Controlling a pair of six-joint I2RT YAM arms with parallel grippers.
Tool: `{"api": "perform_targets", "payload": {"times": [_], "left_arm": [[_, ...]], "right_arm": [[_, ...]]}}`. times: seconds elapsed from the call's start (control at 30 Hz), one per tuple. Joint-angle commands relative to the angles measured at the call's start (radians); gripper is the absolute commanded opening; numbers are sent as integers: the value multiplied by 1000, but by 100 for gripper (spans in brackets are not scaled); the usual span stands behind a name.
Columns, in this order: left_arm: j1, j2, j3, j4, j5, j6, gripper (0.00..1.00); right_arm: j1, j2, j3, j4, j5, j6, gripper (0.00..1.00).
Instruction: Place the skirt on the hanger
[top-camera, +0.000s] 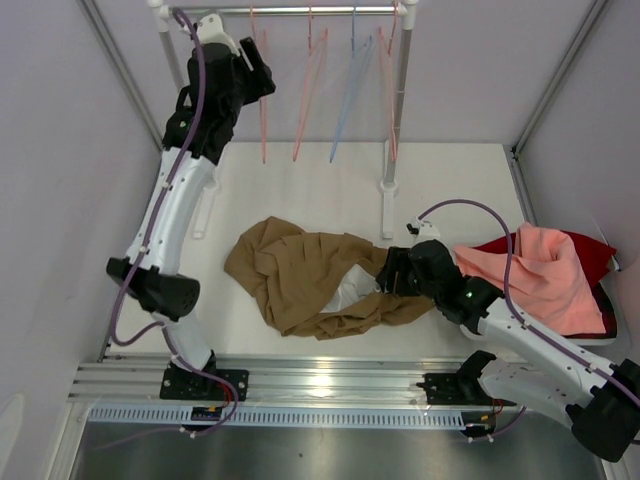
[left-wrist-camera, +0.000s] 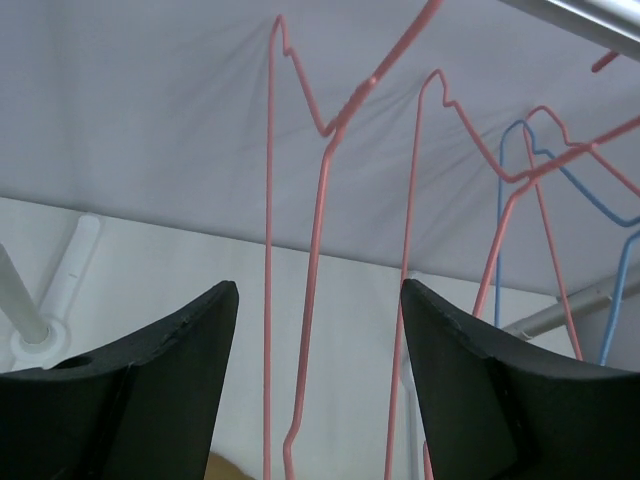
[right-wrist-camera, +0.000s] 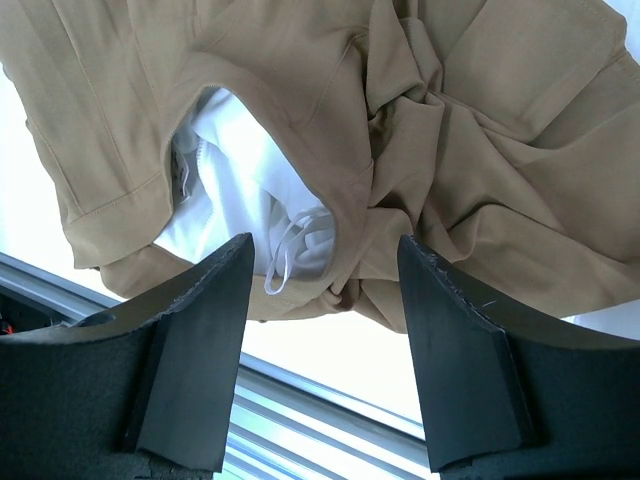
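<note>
The far notched side of the salmon-pink hanger should stay free to hold the skirt (top-camera: 310, 280). My left gripper needs to grab the hanger next by its near side (top-camera: 265, 66), beside its twisted neck.
The tan-brown skirt (top-camera: 310, 280) lies crumpled on the white table, its pale lining (right-wrist-camera: 240, 180) showing at the waist opening. Several salmon-pink hangers hang from the rack rail (top-camera: 300, 10) at the back. My left gripper (top-camera: 264, 84) is raised at the leftmost hanger (top-camera: 263, 130). In the left wrist view it (left-wrist-camera: 318, 290) is open, with the hanger's thin wires (left-wrist-camera: 268, 300) running between the fingers and touching neither. My right gripper (top-camera: 385, 272) is at the skirt's right end. It (right-wrist-camera: 325, 245) is open, with the skirt's (right-wrist-camera: 480, 150) waist edge just beyond its tips.
A light blue hanger (top-camera: 350, 95) hangs among the pink ones. The rack's white post (top-camera: 392, 150) stands just behind the right arm. A salmon-pink cloth (top-camera: 530, 275) lies over a dark red cloth (top-camera: 590, 250) at the right. An aluminium rail (top-camera: 330, 380) edges the table's near side.
</note>
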Motion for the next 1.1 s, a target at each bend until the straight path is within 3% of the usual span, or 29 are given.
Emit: {"api": "perform_targets", "payload": {"times": [0.0,0.1,0.43,0.53,0.87,1.07], "left_arm": [[18,143,223,-47,-46,83,71],[28,235,317,-50,-46,123,69],[67,254,291,59,17,163,51],[67,243,286,71,32,171,43],[81,218,286,102,98,180,0],[92,191,285,128,135,191,0]], "right_arm": [[4,-28,54,-13,21,-19,64],[4,-37,68,-27,27,-32,64],[4,-50,79,-32,46,-52,61],[4,-50,74,-25,49,-52,59],[6,-53,71,-35,61,-55,54],[4,-51,68,-30,59,-56,53]]}}
